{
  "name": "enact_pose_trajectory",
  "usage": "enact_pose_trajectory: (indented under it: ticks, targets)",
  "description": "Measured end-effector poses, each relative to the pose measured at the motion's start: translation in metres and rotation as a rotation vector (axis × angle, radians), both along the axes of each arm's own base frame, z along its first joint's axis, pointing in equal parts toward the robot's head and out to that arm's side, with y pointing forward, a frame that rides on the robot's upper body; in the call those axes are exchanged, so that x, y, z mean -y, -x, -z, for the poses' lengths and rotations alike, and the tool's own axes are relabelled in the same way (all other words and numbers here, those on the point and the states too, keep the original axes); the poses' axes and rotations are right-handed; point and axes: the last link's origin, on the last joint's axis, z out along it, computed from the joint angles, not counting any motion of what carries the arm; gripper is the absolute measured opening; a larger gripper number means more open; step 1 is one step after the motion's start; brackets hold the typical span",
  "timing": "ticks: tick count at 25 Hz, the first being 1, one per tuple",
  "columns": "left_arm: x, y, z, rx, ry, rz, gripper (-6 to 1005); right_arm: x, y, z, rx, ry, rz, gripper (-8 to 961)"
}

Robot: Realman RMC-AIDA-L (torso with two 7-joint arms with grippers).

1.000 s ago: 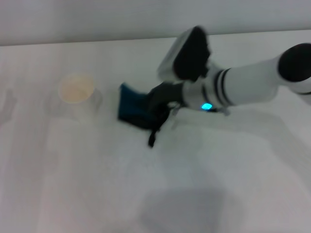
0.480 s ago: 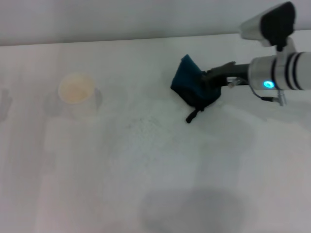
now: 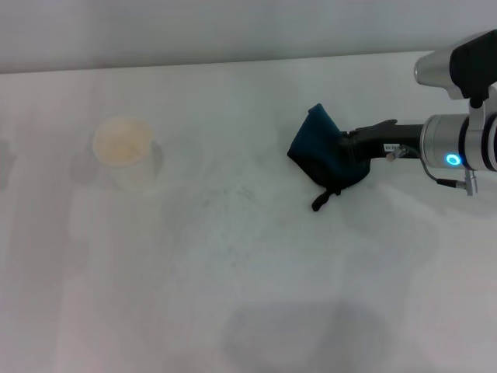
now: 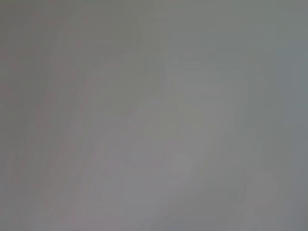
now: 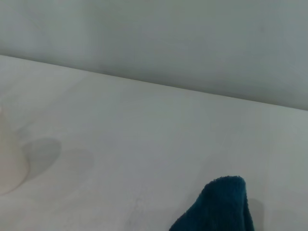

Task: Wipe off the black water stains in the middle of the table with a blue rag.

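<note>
The blue rag's lower edge rests on the tabletop in the head view and the rag would lie there, so it is now time for my right gripper to open.
The blue rag (image 3: 322, 155) lies bunched in my right gripper (image 3: 353, 150), which is shut on it at the right of the white table (image 3: 233, 295), with its black loop tag lying on the tabletop. A corner of the rag also shows in the right wrist view (image 5: 219, 207). No dark stain shows on the table; only faint grey smears lie near its middle (image 3: 233, 194). The left gripper is out of view; the left wrist view shows only plain grey.
A white cup (image 3: 124, 151) stands at the left of the table; its edge and shadow show in the right wrist view (image 5: 9, 163). The table's far edge (image 3: 194, 66) meets a grey wall.
My right gripper has pulled the rag from the table's middle toward the right. The cup has not moved.
</note>
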Motion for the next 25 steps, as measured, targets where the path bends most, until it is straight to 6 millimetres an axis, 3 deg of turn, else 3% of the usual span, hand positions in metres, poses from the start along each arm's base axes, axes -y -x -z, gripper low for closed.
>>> enact_pose_trajectory:
  ticks: [11, 14, 16, 17, 20, 24, 25]
  targets:
    - [0.001, 0.003, -0.004, -0.015, -0.005, -0.007, 885, 0.000, -0.005, -0.006, -0.057, -0.023, 0.081, 178]
    - [0.001, 0.003, -0.003, -0.014, -0.005, -0.009, 885, -0.002, -0.004, -0.022, -0.161, -0.051, 0.123, 325]
    - [-0.001, 0.001, -0.002, -0.013, -0.004, -0.001, 886, -0.003, -0.001, -0.048, -0.352, -0.109, 0.150, 423]
    - [-0.001, 0.001, -0.002, -0.013, -0.004, -0.001, 886, -0.003, -0.001, -0.048, -0.352, -0.109, 0.150, 494]
    - [-0.004, -0.002, -0.002, -0.013, -0.001, 0.008, 886, 0.000, 0.004, -0.072, -0.557, -0.191, 0.116, 678]
    - [-0.004, -0.003, -0.001, -0.014, 0.001, 0.011, 886, 0.011, 0.002, -0.104, -0.809, -0.393, 0.000, 845]
    - [-0.004, -0.003, 0.000, -0.017, 0.007, 0.014, 886, 0.019, -0.008, -0.116, -0.849, -0.541, -0.054, 849]
